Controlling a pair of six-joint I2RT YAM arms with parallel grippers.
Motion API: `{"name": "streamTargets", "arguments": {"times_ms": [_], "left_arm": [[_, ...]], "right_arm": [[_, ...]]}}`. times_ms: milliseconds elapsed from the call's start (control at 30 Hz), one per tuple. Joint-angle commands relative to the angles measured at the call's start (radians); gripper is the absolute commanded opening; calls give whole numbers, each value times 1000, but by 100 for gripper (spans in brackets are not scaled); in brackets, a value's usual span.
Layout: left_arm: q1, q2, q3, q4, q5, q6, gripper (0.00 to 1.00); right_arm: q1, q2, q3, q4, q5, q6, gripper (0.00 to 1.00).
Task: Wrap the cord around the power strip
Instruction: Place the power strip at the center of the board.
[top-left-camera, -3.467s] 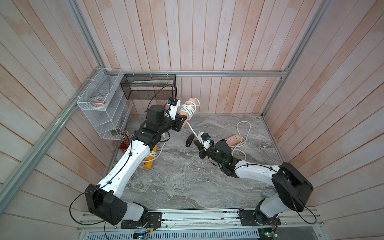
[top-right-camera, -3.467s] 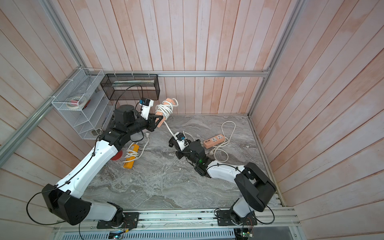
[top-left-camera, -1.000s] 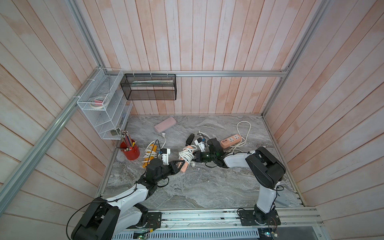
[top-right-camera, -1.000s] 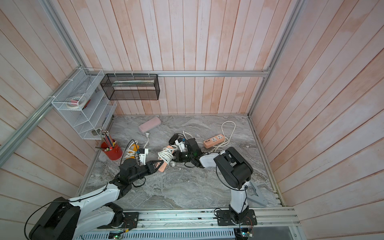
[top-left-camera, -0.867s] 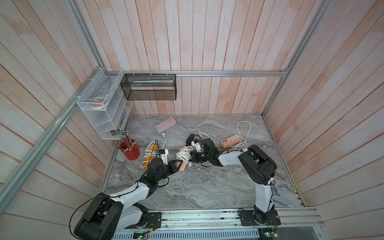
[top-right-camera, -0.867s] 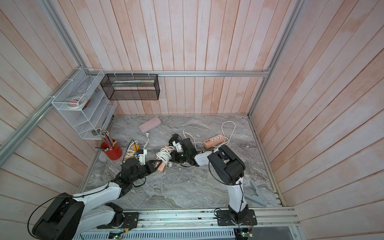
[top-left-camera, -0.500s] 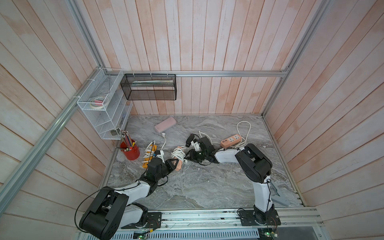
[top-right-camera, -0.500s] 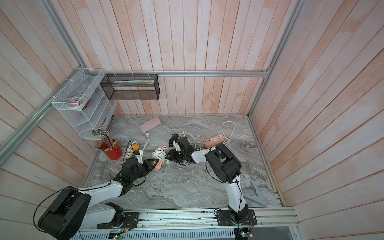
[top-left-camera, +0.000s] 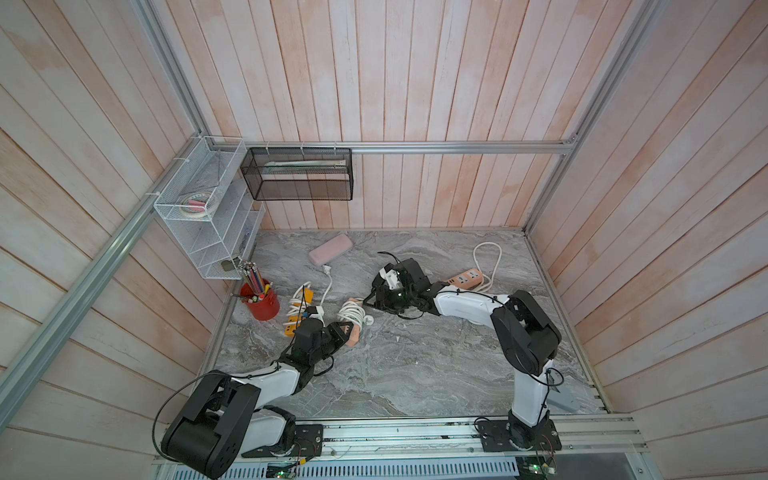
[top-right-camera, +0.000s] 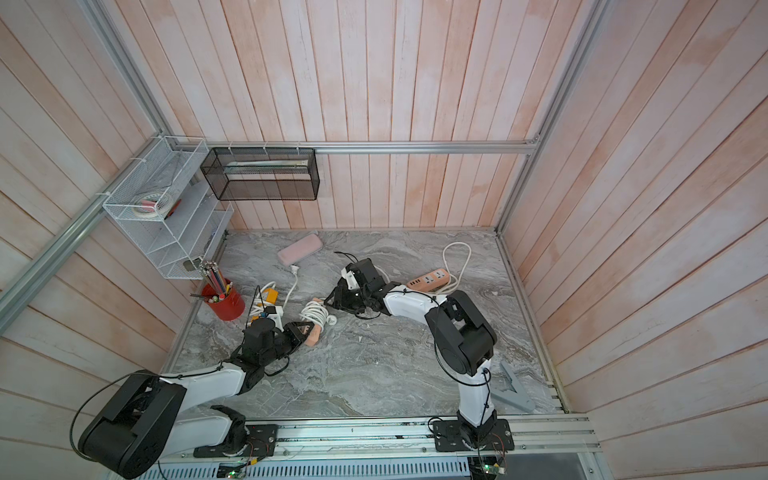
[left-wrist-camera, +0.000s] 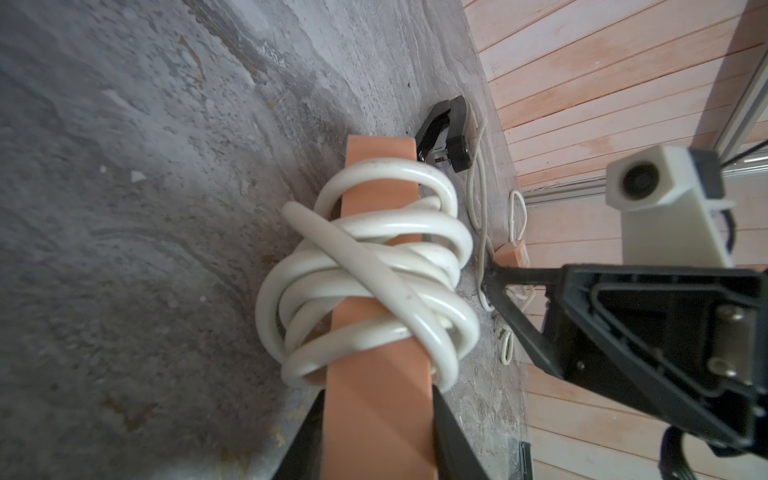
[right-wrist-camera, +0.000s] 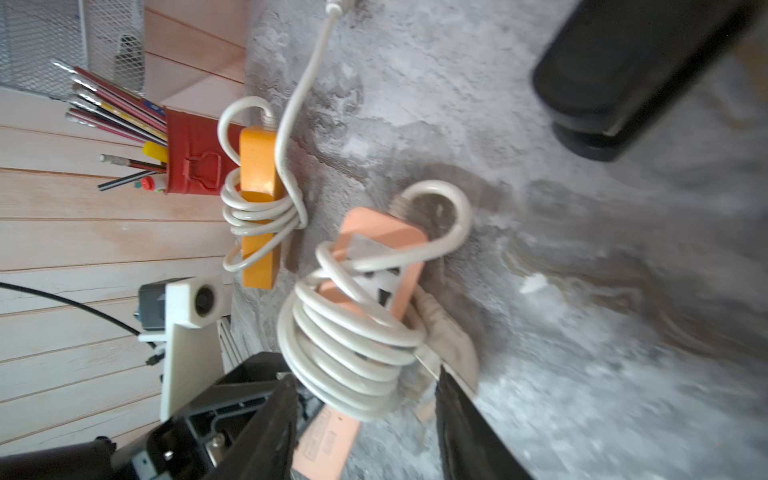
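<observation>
The power strip lies low along flat marble beyond my left gripper's fingers. The power strip leaves my left gripper now, as it would rest on the table.
The salmon power strip (top-left-camera: 353, 336) lies on the marble table with its white cord (top-left-camera: 348, 312) coiled round its middle. My left gripper (top-left-camera: 344, 332) is shut on the strip's near end; in the left wrist view the strip (left-wrist-camera: 376, 415) sits tight between the left gripper (left-wrist-camera: 376, 440) jaws, and the cord (left-wrist-camera: 365, 270) loops just beyond. My right gripper (top-left-camera: 368, 301) stands open at the strip's far side. In the right wrist view the right gripper (right-wrist-camera: 365, 382) straddles the cord (right-wrist-camera: 345, 345), its fingers apart. The plug (right-wrist-camera: 449, 345) rests beside the coil.
A yellow strip with wrapped cord (top-left-camera: 300, 311) and a red pencil cup (top-left-camera: 262, 305) stand left of the strip. A pink case (top-left-camera: 330, 253) lies at the back. Another orange strip with loose cord (top-left-camera: 469, 278) lies at the right. A black stapler (left-wrist-camera: 446, 137) sits nearby. Wire shelves (top-left-camera: 208, 216) hang at the left wall.
The left gripper brought the wrapped strip down from the air to the table. Over the last second both arms shifted left, and the right jaws opened off the cord's end.
</observation>
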Motion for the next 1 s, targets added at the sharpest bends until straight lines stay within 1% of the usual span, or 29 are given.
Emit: {"name": "streamTargets", "arguments": {"times_ms": [0, 100, 200, 300, 367, 433, 567, 633, 700, 800, 900, 967], "left_arm": [[11, -29, 4, -277, -80, 50, 22], [10, -81, 32, -345, -91, 73, 32], [10, -105, 61, -388, -89, 90, 39], [11, -122, 78, -424, -85, 93, 45], [11, -157, 104, -485, -91, 98, 49], [11, -212, 148, -580, -110, 111, 52], [11, -312, 283, -809, -215, 183, 59], [11, -339, 345, -879, -264, 229, 59], [11, -338, 407, -911, -285, 279, 59], [12, -311, 477, -914, -289, 345, 59], [11, -275, 521, -891, -277, 401, 58], [10, -251, 541, -873, -262, 431, 58]], "right_arm": [[32, 91, 96, -84, 76, 37, 55], [74, 174, 218, -230, 134, 3, 55], [106, 240, 282, -318, 193, 0, 53], [123, 279, 309, -352, 237, 5, 52], [131, 292, 324, -376, 268, 2, 51], [136, 295, 325, -380, 288, 0, 51], [137, 287, 339, -374, 290, -8, 51], [136, 257, 332, -347, 290, -11, 52], [135, 217, 334, -327, 306, -22, 55], [125, 165, 353, -315, 287, -55, 58], [112, 127, 367, -311, 258, -73, 60], [101, 104, 367, -320, 261, -86, 62]]}}
